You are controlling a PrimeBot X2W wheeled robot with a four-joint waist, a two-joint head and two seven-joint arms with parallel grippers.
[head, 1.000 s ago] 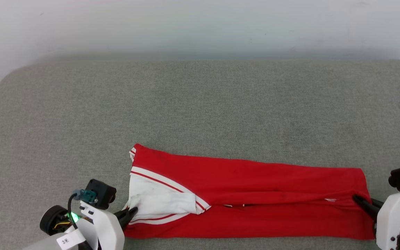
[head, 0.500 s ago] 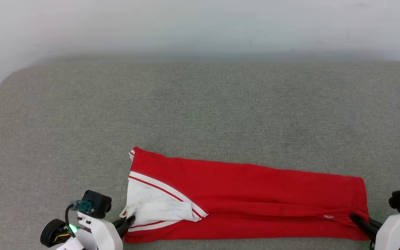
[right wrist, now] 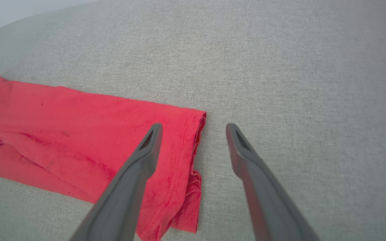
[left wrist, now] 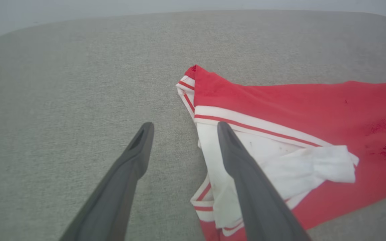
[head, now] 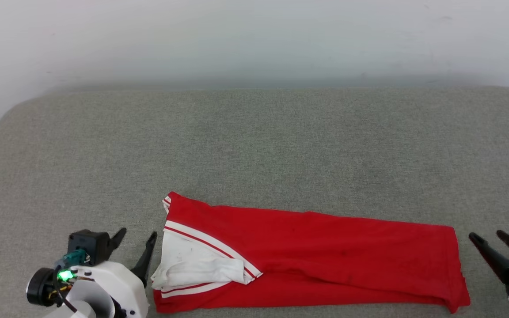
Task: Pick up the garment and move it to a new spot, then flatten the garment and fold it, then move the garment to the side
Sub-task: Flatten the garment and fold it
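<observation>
The red strip (head: 337,244) lies flat along the surface. Next, my right gripper grabs its hem (head: 458,267), where the open edge of the garment stands up.
The red garment (head: 325,251) lies folded into a long strip near the front of the grey surface, its white sleeve (head: 201,263) with red-and-white trim at the left end. No lettering shows. My left gripper (head: 136,244) is open just left of the sleeve end, empty; in the left wrist view its right finger (left wrist: 246,177) overlaps the white sleeve (left wrist: 300,164). My right gripper (head: 488,242) is open just right of the hem, holding nothing; in the right wrist view its left finger (right wrist: 139,164) hangs over the red hem (right wrist: 183,157).
The grey fabric surface (head: 254,145) stretches wide behind the garment to a pale wall (head: 254,39). Its rounded left corner (head: 11,110) is at the back, far from my arms.
Both grippers have let go of the garment's ends and opened, drawing slightly outward. The garment now lies flat on the surface. The head view has shifted a little.
</observation>
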